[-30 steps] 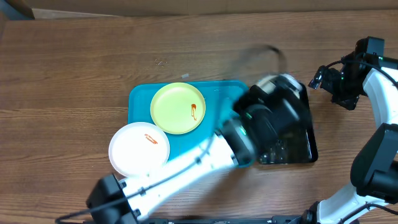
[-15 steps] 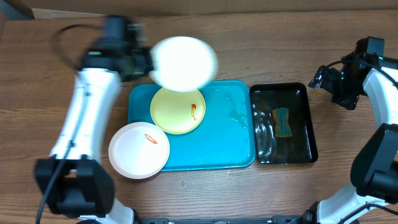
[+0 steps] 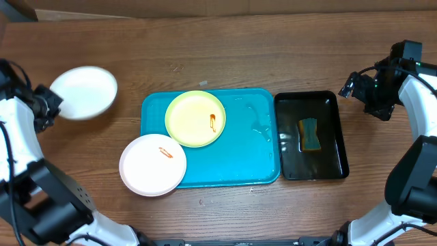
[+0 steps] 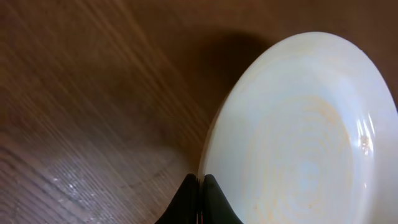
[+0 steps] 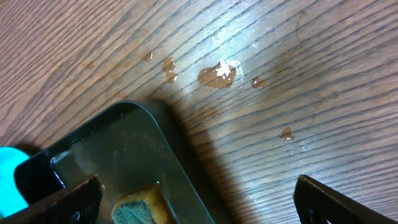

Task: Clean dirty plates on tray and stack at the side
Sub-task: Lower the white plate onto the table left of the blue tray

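Observation:
The clean white plate (image 3: 85,92) (image 4: 305,137) stays in my left gripper for now, as the plate's rim tilts above its dark shadow. I should lower it about 8 cm first until it lies flat on the wood, then let go.
My left gripper (image 3: 49,104) is shut on the rim of a clean white plate (image 3: 85,92) and holds it over the wood at the far left; the wrist view shows the shut fingers (image 4: 200,186) on the plate's edge (image 4: 305,143). The turquoise tray (image 3: 242,160) lies mid-table. A yellow-green plate (image 3: 191,121) with an orange-red smear sits on it. A second white plate (image 3: 151,167) with a smear overhangs the tray's front left corner. My right gripper (image 3: 356,83) is open and empty, beside the black tray's far right corner (image 5: 134,134).
A black tray (image 3: 336,140) holding water and a green-yellow sponge (image 3: 311,133) stands right of the turquoise tray. The sponge also shows in the right wrist view (image 5: 140,208). Water drops (image 5: 216,74) lie on the wood near it.
My left arm swung from the black tray across the table's back to the far left, carrying the white plate. The right arm has not moved.

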